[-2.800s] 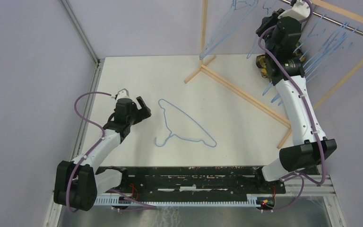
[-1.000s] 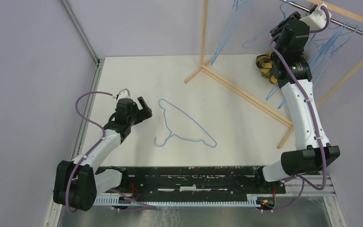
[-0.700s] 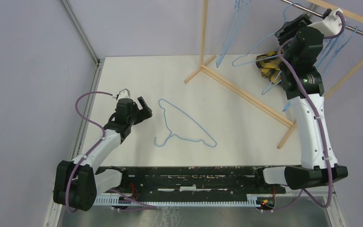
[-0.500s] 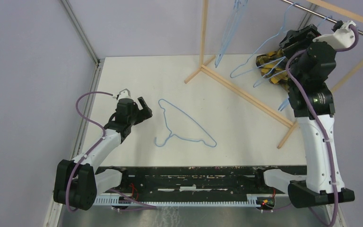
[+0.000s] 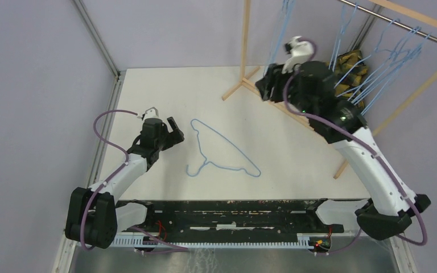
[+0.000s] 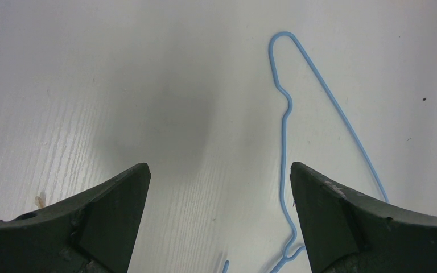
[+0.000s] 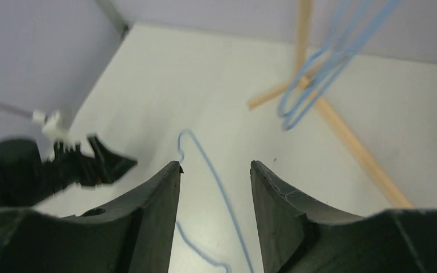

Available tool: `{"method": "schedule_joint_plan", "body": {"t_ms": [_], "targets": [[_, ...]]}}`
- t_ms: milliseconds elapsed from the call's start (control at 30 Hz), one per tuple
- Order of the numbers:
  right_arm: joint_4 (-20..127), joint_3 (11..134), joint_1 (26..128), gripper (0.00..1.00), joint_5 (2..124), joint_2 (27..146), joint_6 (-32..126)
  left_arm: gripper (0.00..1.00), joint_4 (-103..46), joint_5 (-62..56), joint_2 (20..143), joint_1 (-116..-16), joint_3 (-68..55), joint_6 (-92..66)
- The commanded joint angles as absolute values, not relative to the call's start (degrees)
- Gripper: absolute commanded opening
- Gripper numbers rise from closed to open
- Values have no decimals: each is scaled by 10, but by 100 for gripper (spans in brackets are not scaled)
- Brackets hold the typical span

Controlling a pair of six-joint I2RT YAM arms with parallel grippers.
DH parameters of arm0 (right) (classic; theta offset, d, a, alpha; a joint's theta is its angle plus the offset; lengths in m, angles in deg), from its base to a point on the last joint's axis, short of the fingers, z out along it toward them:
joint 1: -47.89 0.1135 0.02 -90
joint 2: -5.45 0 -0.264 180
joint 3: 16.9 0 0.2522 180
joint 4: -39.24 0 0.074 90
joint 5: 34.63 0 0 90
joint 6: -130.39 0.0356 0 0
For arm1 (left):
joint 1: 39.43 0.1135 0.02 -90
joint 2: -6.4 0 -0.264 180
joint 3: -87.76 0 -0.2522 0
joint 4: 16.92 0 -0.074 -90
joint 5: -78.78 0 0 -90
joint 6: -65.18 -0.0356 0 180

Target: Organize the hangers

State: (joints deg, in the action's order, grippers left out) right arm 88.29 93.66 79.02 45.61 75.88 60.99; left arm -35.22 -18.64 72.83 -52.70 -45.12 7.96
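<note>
My right gripper should next take the light-blue hanger by its near-edge side, beyond the hanger's neck (image 5: 225, 167) (image 7: 195, 247), so the hook stays free to hang.
One light-blue hanger (image 5: 222, 149) lies flat on the white table, its hook toward the near edge. My left gripper (image 5: 170, 128) hovers just left of it, open and empty; in the left wrist view the hanger (image 6: 341, 116) runs past the right finger, between the jaws of the gripper (image 6: 220, 170). My right gripper (image 5: 267, 85) hangs open and empty above the wooden rack's foot, and its wrist view looks down between the jaws of the gripper (image 7: 215, 165) at the hanger (image 7: 222, 193) far below. Several more hangers (image 5: 375, 68) hang from the rail at the back right.
The wooden rack frame (image 5: 296, 114) crosses the table's right half, with a metal rail (image 5: 398, 23) on top. A yellow-black plaid cloth (image 5: 353, 60) sits behind the right arm. Two hangers (image 7: 318, 62) dangle by the rack's upright post (image 5: 244, 34).
My right arm has swung from the rail at the back right down and leftward to above the rack's foot. The hangers on the rail have shifted. The left arm has stayed put.
</note>
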Motion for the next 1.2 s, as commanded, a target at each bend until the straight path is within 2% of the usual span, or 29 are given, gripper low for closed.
{"method": "schedule_joint_plan", "body": {"t_ms": [0,100,300,533,700,1000,1167], "targets": [[932,874,915,56,491,792,516,100,-335,-200,732,-529,-440,101],[940,838,972,57,497,839,471,100,-336,-203,733,-529,-441,102],[898,742,1003,56,562,929,437,100,-338,-210,741,-528,-438,100],[873,709,1041,50,561,1040,427,100,-341,-211,744,-528,-437,99],[813,657,1041,50,552,1056,434,100,-340,-205,737,-528,-439,100],[771,629,1041,53,465,1095,430,100,-335,-194,740,-529,-441,102],[786,638,1038,49,466,1124,431,100,-335,-192,740,-529,-442,103]]}}
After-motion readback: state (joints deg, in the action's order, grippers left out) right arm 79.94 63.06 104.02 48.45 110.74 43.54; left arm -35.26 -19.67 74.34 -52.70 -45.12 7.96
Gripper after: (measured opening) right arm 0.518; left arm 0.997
